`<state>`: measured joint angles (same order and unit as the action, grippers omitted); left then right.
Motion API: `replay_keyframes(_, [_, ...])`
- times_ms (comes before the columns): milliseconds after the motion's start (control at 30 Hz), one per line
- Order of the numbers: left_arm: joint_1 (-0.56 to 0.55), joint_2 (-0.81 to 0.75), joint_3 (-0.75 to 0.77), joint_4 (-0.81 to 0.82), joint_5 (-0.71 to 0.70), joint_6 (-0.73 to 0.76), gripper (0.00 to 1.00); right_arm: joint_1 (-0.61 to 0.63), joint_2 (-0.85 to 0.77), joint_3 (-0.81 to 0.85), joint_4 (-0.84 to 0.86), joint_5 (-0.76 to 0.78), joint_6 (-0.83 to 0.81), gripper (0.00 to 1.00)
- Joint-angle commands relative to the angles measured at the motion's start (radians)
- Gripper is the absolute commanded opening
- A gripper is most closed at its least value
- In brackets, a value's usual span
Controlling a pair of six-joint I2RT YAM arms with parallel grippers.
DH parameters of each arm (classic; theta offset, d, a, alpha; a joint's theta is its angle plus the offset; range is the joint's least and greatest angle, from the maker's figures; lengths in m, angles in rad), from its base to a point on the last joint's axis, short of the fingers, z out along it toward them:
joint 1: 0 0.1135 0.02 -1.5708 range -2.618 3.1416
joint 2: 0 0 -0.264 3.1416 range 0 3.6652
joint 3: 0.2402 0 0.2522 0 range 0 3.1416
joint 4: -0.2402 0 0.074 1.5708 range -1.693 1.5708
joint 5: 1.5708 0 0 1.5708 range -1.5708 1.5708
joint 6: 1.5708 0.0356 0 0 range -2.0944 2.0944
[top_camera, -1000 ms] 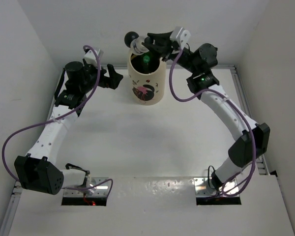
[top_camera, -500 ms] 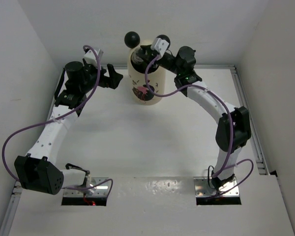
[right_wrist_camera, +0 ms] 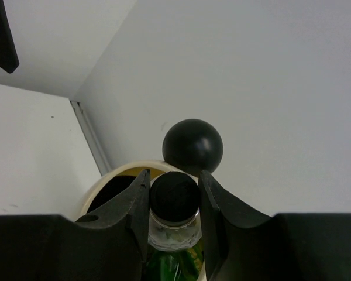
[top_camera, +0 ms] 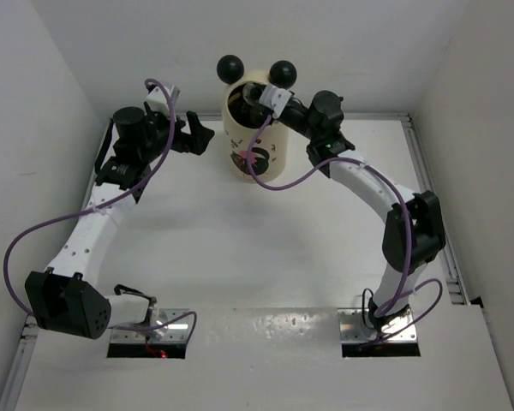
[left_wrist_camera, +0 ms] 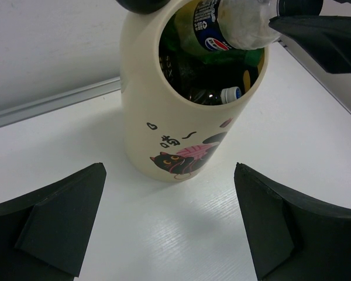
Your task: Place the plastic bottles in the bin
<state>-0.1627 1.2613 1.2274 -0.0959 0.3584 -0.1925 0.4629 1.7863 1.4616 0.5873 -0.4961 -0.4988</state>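
The bottle's neck with the cap juts past the bin's rim, and opening now would likely leave it propped across the bin's opening, so my right gripper should lower it about 9 cm first, then let go.
The cream bin (top_camera: pixel 257 150) with a cat picture stands at the back of the table. My right gripper (top_camera: pixel 261 92) is over its mouth, shut on the black-capped neck of a clear plastic bottle (right_wrist_camera: pixel 174 198). In the left wrist view that bottle (left_wrist_camera: pixel 234 23) lies tilted across the bin's (left_wrist_camera: pixel 143 117) opening, blue label showing. Inside are a green bottle (left_wrist_camera: pixel 184 41) and a bottle with a pale cap (left_wrist_camera: pixel 230 93). My left gripper (top_camera: pixel 201 137) hangs open just left of the bin, nothing between its fingers (left_wrist_camera: pixel 64 216).
Two black ball ears (top_camera: pixel 231 67) (top_camera: pixel 283 72) stick up from the bin's rim; one ear (right_wrist_camera: pixel 192 146) sits just beyond my right fingertips. White walls close in behind and at both sides. A metal rail (top_camera: pixel 428 171) runs along the table's right edge.
My right arm has swung left and lowered the bottle from above the bin to its mouth. The left arm has not moved.
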Motion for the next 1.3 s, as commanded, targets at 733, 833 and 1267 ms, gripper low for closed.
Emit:
replay_keyframes(733, [0.002, 0.010, 0.021, 0.030, -0.003, 0.016, 0.99, -0.007, 0.186, -0.115, 0.468, -0.131, -0.076, 0.28])
replay_keyframes(833, [0.002, 0.010, 0.021, 0.021, -0.003, 0.016, 0.99, -0.004, 0.182, -0.130, 0.476, -0.133, -0.125, 0.31])
replay_keyframes(1267, [0.002, -0.008, 0.021, 0.012, -0.003, 0.016, 0.99, -0.007, 0.286, -0.152, 0.585, -0.177, -0.399, 0.00])
